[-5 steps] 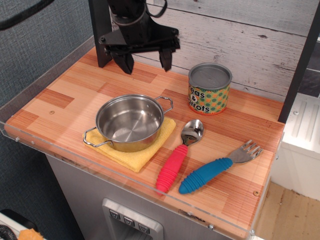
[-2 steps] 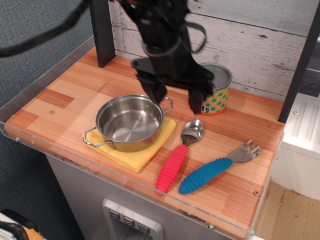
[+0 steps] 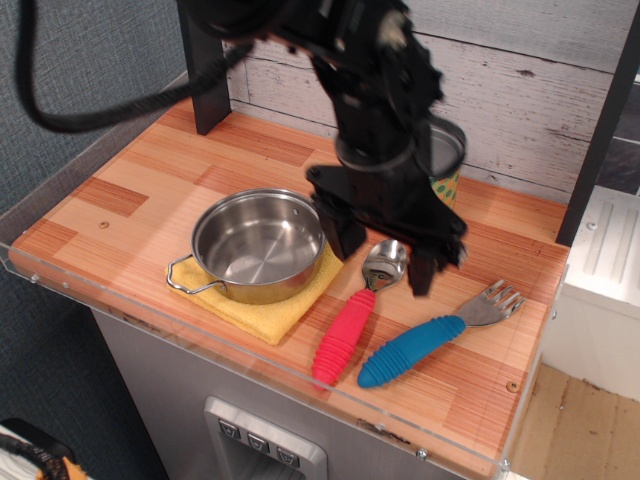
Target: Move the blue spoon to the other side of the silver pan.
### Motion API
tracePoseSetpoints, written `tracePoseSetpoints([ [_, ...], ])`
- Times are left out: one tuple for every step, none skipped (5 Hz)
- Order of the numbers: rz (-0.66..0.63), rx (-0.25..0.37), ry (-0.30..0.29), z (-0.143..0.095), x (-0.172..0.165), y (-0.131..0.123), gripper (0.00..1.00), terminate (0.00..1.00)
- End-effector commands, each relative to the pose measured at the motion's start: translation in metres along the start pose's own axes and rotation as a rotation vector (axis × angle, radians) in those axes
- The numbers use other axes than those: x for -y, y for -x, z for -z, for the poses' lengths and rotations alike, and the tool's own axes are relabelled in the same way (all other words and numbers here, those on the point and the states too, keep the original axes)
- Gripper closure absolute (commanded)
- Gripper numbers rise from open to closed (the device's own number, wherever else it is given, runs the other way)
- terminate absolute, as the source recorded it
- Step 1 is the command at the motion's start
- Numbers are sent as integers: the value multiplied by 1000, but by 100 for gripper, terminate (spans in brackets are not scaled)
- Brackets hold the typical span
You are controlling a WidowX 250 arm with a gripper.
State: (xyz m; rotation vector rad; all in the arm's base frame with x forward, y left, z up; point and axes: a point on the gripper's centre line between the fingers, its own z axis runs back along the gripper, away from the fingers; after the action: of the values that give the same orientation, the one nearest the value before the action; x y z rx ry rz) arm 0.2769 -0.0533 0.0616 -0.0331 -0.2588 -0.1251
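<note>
The blue fork has to go across the silver pan [image 3: 258, 243]. My gripper should next pick up the blue fork by its ribbed blue handle.
The blue fork [image 3: 430, 338] lies on the wooden counter at the front right, with a ribbed blue handle and a silver tined head pointing back right. The silver pan [image 3: 258, 243] stands on a yellow cloth [image 3: 268, 303] at the left centre. My gripper [image 3: 385, 255] hangs open above the head of the red-handled spoon [image 3: 355, 318], between the pan and the blue fork. Its two black fingers point down and hold nothing. It is up and to the left of the blue fork, apart from it.
A tin can with a green-dotted label [image 3: 447, 160] stands at the back, partly hidden by my arm. A black post [image 3: 203, 70] stands at the back left. A clear plastic rim [image 3: 250, 360] runs along the counter's front edge.
My gripper has moved from the back left, forward, right and down, and now hangs over the red-handled spoon. The objects have not moved.
</note>
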Motion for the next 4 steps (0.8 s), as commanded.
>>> tracePoseSetpoints([
  [144, -42, -4, 16, 23, 15, 0, 0],
  [159, -53, -12, 26, 28, 17, 0, 0],
  [184, -45, -22, 34, 30, 17, 0, 0],
  [186, -52, -66, 43, 32, 17, 0, 0],
])
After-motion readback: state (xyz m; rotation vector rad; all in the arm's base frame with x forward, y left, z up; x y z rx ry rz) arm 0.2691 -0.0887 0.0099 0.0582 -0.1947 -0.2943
